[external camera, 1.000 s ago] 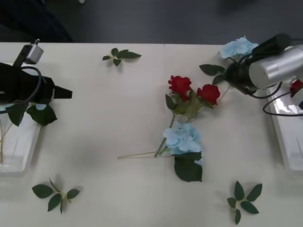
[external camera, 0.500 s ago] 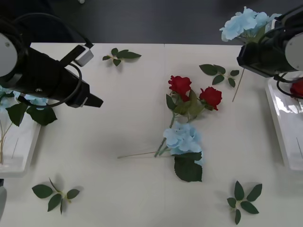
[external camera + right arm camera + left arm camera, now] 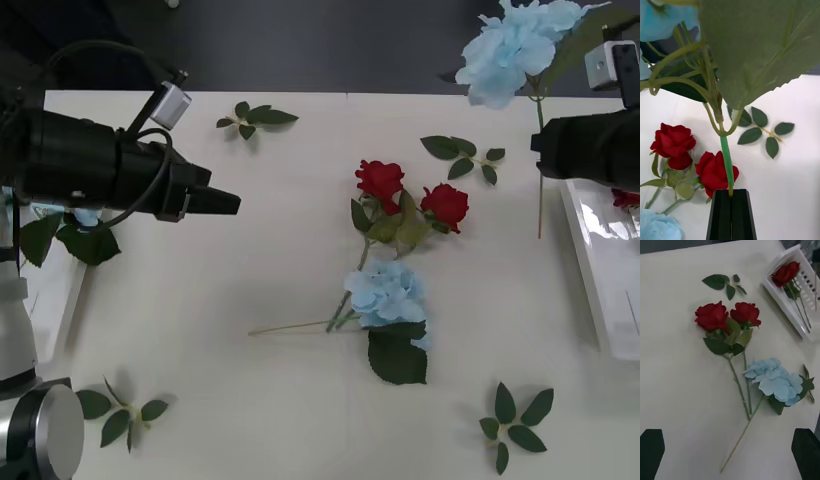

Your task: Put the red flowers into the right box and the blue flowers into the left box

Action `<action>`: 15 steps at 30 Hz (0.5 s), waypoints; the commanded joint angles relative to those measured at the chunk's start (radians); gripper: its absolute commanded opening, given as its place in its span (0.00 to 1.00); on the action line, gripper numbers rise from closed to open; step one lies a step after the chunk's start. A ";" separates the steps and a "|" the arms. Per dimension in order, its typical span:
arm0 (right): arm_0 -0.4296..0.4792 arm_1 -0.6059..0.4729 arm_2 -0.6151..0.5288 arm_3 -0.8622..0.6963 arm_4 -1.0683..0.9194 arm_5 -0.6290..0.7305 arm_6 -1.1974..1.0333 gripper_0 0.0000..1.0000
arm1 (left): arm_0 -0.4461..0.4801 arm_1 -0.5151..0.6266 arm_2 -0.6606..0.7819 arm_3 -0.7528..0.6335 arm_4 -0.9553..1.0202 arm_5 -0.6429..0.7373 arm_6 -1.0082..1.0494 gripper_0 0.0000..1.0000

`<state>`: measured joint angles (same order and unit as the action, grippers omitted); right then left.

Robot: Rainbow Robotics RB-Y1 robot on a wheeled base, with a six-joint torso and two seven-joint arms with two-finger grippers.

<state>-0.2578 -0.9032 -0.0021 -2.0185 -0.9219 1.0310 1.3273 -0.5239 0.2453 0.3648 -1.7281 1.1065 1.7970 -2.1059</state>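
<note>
The left gripper grabs the blue flower by its hanging stem end (image 3: 541,212) next, since the right gripper holds the stem's upper part under the bloom.
My right gripper (image 3: 731,193) is shut on the green stem of a blue flower (image 3: 515,40), held high over the table's far right, next to the right box (image 3: 600,270). That box holds a red flower (image 3: 628,198). In the front view the right gripper (image 3: 545,150) is at the stem's upper part, and the stem hangs below it. Two red flowers (image 3: 380,180) (image 3: 443,205) lie mid-table, with another blue flower (image 3: 385,293) just nearer. My left gripper (image 3: 225,203) is open and empty, left of them. The left box (image 3: 50,300) holds a blue flower (image 3: 70,215) with leaves, partly hidden by the left arm.
Loose leaf sprigs lie at the far middle (image 3: 255,117), the far right (image 3: 465,152), the near left (image 3: 115,410) and the near right (image 3: 515,420). A long thin stem (image 3: 290,327) sticks out leftward from the blue flower on the table.
The right gripper has lifted the blue flower off the table's far right and raised it. The left arm has swung from over the left box towards the table's middle.
</note>
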 commanded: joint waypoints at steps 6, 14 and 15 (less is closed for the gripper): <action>0.043 0.024 0.076 -0.075 -0.110 -0.266 0.366 0.00 | -0.021 0.028 0.022 0.088 0.199 -0.024 -0.250 1.00; 0.061 0.052 0.205 -0.109 -0.308 -0.509 0.612 0.00 | 0.018 0.026 0.020 0.090 0.351 -0.028 -0.401 1.00; 0.061 0.056 0.205 -0.112 -0.327 -0.511 0.630 0.00 | 0.022 0.025 0.022 0.090 0.365 -0.030 -0.413 1.00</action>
<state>-0.1895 -0.8758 0.2209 -2.0781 -1.1882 0.5362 1.8734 -0.5216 0.2459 0.3933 -1.6213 1.4283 1.7782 -2.3848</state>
